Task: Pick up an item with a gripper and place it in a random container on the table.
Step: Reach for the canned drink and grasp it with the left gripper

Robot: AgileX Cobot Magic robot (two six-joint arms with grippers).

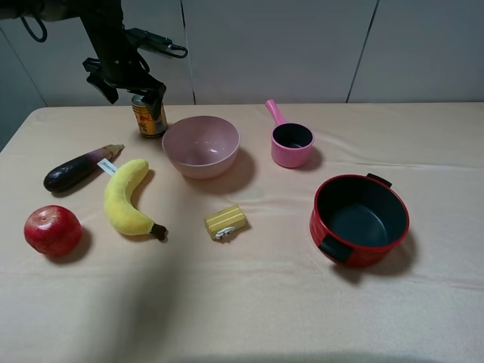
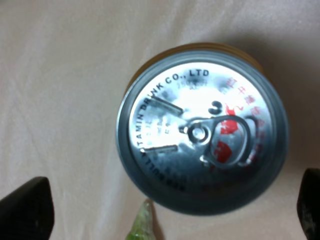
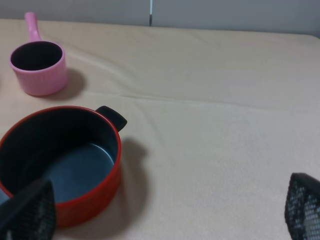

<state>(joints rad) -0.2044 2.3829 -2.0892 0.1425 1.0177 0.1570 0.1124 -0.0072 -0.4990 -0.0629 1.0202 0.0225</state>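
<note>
My left gripper needs to set the orange-yellow can in the red pot (image 1: 360, 219), so it should grab the can by its pull-tab end (image 1: 141, 105) next.
The orange-yellow can (image 1: 150, 119) stands upright on the beige table (image 1: 249, 302) at the back left, beside the pink bowl. My left gripper (image 1: 136, 91) hangs just over it, open, a finger on each side of the can's top. In the left wrist view the silver pull-tab top (image 2: 202, 132) fills the frame, and the gripper (image 2: 167, 205) is spread wide, not touching the can. The red pot (image 1: 360, 219) with black handles sits empty at the right. My right gripper (image 3: 165, 210) is open and empty beside the pot (image 3: 60, 160); it does not show in the high view.
A pink bowl (image 1: 201, 146) and a pink saucepan (image 1: 290, 142) stand at the back. An eggplant (image 1: 76, 169), a banana (image 1: 127, 197), a red apple (image 1: 52, 231) and a yellow ridged block (image 1: 225, 222) lie at the left and middle.
</note>
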